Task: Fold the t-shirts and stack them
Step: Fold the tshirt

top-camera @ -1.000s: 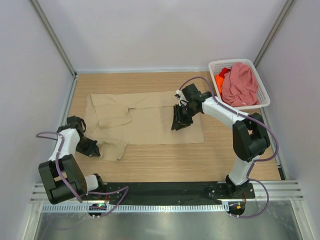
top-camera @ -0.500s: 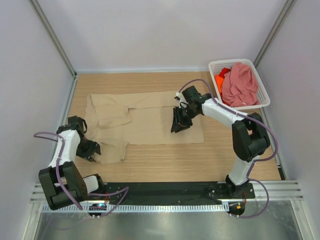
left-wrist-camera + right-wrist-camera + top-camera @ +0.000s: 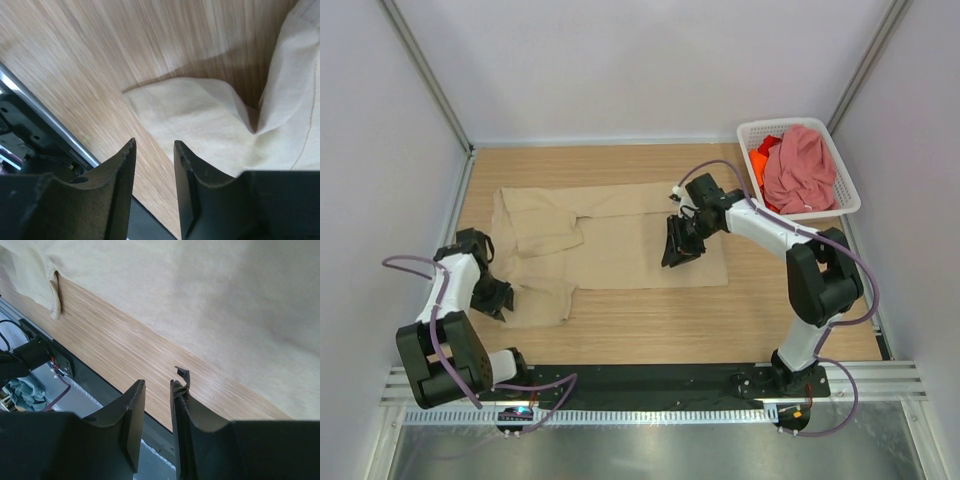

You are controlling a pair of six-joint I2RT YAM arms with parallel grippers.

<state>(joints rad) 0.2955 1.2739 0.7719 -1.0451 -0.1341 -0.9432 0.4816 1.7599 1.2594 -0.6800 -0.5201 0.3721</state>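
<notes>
My left gripper grabs the beige t-shirt (image 3: 620,240) by the near outer edge of its sleeve next, to fold that edge over the t-shirt.
The beige t-shirt (image 3: 620,240) lies spread across the table, its front-left part folded into a lump (image 3: 545,300). My left gripper (image 3: 505,300) sits at that lump's left edge. In the left wrist view it (image 3: 153,147) is open over bare wood, with the beige cloth (image 3: 200,115) just beyond the fingertips and nothing between them. My right gripper (image 3: 675,248) hovers over the shirt's right part. Seen from the right wrist, it (image 3: 156,385) stands slightly open and empty above the beige t-shirt (image 3: 200,290). The pink t-shirt (image 3: 800,170) and orange t-shirt (image 3: 761,160) lie in the basket.
The white lattice basket (image 3: 848,205) stands at the back right corner. A black rail (image 3: 650,380) runs along the table's near edge by the arm bases. Grey walls close in the left, back and right sides. A pad strip (image 3: 184,376) peels off one right finger.
My left gripper has opened and let go of the beige cloth at the front left, then drawn back slightly. The right gripper has shifted a little to the left.
</notes>
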